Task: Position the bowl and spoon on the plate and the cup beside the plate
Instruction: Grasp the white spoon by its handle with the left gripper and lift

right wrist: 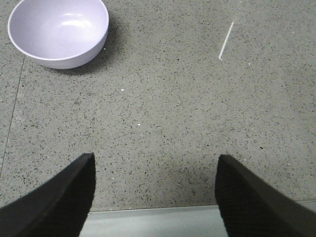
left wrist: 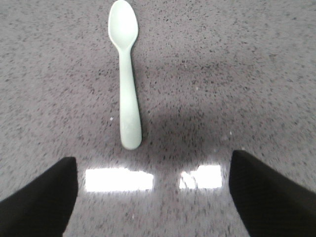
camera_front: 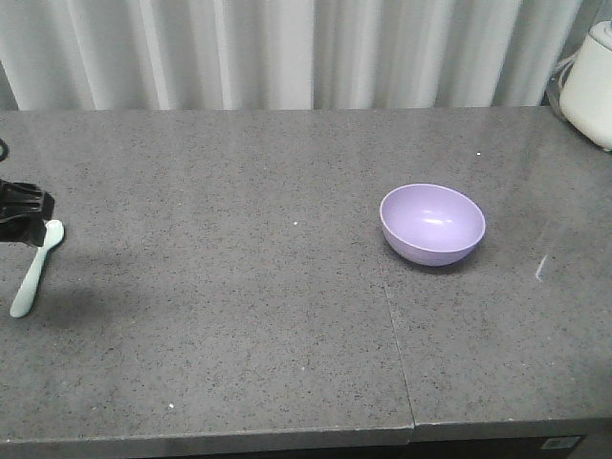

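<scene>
I will next grab the mint-green spoon by its slender handle (camera_front: 36, 272) with my left gripper, so I can set the spoon on the plate.
A lilac bowl (camera_front: 432, 223) stands upright and empty on the grey counter, right of centre; the right wrist view has the bowl (right wrist: 59, 30) at its upper left. A mint-green spoon (camera_front: 36, 268) lies flat near the counter's left edge. My left gripper (left wrist: 154, 163) is open well above the counter, and the spoon (left wrist: 127, 74) lies ahead of its fingers, handle end nearest, untouched. In the front view the left gripper (camera_front: 24, 212) shows as a black block by the spoon's scoop. My right gripper (right wrist: 155, 158) is open and empty over the counter's front edge. Plate and cup are out of view.
A white rice cooker (camera_front: 593, 81) stands at the back right corner. A curtain hangs behind the counter. A seam (camera_front: 392, 316) runs front to back left of the bowl. A short white streak (right wrist: 225, 40) marks the surface right of the bowl.
</scene>
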Robot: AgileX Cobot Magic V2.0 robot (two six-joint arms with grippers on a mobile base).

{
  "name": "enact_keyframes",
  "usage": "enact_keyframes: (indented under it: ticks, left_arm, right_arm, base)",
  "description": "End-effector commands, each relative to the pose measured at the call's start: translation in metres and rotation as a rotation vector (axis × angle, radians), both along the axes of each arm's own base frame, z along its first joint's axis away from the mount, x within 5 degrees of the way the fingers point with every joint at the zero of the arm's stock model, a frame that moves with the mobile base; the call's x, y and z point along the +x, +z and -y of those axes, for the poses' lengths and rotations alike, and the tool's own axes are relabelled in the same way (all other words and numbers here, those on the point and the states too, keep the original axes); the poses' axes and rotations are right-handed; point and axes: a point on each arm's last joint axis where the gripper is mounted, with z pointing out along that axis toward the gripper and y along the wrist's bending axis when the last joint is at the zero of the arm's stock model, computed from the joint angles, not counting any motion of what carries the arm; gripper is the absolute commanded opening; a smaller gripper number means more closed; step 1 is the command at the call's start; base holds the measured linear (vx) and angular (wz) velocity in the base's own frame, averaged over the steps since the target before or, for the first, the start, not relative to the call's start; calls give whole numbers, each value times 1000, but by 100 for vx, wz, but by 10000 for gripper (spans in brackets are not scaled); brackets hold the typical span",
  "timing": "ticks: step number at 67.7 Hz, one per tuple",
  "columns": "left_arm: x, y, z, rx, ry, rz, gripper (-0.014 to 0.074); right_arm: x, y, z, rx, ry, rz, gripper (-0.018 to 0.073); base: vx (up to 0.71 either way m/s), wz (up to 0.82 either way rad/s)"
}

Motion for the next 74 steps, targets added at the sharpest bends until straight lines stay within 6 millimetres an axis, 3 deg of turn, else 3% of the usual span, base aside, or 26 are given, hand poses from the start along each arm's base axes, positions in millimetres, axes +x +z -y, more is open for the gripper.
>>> enact_keyframes:
  ticks: [1, 12, 27, 48, 74]
  left_arm:
    - [21, 5, 3, -9, 1, 50, 590]
    - [50, -12, -2, -6, 22, -1, 590]
    - [71, -26, -16, -1, 56, -46, 590]
    - [82, -51, -33, 3, 81, -109, 590]
    - [95, -70, -31, -38, 66, -106, 590]
  right_arm:
    - [3, 14, 1, -10, 1, 82, 507]
    - [3, 14, 1, -10, 1, 81, 507]
    - [2, 14, 1, -10, 1, 80, 507]
    - [2, 14, 1, -10, 1, 80, 507]
    - [2, 14, 1, -9, 1, 80, 507]
  base:
    - [0, 0]
    - [0, 0]
    - [0, 0]
    - [0, 0]
    - [0, 0]
